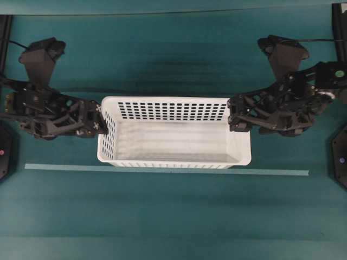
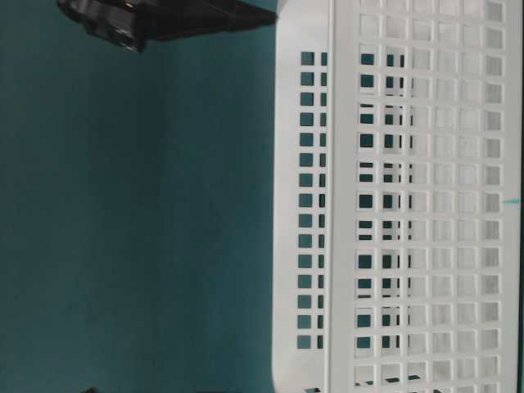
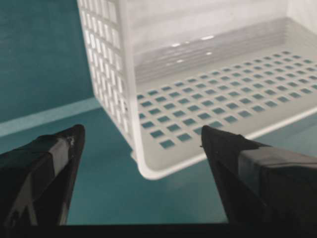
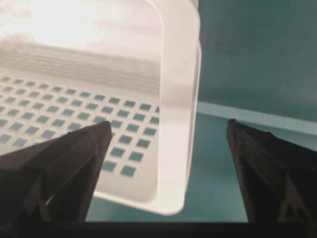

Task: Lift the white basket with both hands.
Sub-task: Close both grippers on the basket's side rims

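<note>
My left gripper will pick up the white basket [image 1: 173, 138] next by the rim of its short side [image 1: 105, 130]. The basket is to be lifted with both hands.
The white basket [image 1: 173, 138] stands on the teal table at the middle, long side across the view, with nothing inside. My left gripper [image 1: 104, 122] is at its left end, open, fingers wide apart. In the left wrist view the basket's [image 3: 223, 89] corner rim lies between and just ahead of the left gripper's [image 3: 142, 134] fingertips, with no contact visible. My right gripper [image 1: 232, 116] is at the right end, also open. In the right wrist view the basket's [image 4: 74, 99] end rim runs between the right gripper's [image 4: 168, 125] spread fingers. The table-level view shows the perforated basket wall [image 2: 409, 205] close up.
A pale tape strip [image 1: 162, 169] runs across the table just in front of the basket. Black fixtures sit at the left edge [image 1: 4, 151] and right edge [image 1: 340, 162]. Part of a black arm [image 2: 164, 20] shows at the top of the table-level view.
</note>
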Controlling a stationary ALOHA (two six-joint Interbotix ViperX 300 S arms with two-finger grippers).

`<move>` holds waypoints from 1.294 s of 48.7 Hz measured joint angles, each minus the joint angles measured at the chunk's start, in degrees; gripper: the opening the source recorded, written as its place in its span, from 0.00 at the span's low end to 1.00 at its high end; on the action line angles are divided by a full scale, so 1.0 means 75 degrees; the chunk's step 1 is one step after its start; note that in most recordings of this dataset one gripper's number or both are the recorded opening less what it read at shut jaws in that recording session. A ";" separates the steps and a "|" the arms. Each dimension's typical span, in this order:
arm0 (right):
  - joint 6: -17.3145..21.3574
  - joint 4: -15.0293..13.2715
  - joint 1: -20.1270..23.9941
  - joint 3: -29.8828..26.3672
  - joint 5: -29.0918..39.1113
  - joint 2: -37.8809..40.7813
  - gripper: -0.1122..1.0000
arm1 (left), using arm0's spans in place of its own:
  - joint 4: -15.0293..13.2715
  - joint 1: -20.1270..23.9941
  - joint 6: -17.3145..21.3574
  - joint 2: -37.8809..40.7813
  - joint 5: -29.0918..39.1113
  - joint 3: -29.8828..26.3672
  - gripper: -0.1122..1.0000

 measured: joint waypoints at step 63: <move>0.0340 0.0000 0.0223 0.0363 -0.1676 0.1477 0.82 | 0.0000 0.0047 0.0000 0.1945 -0.1523 0.0223 0.72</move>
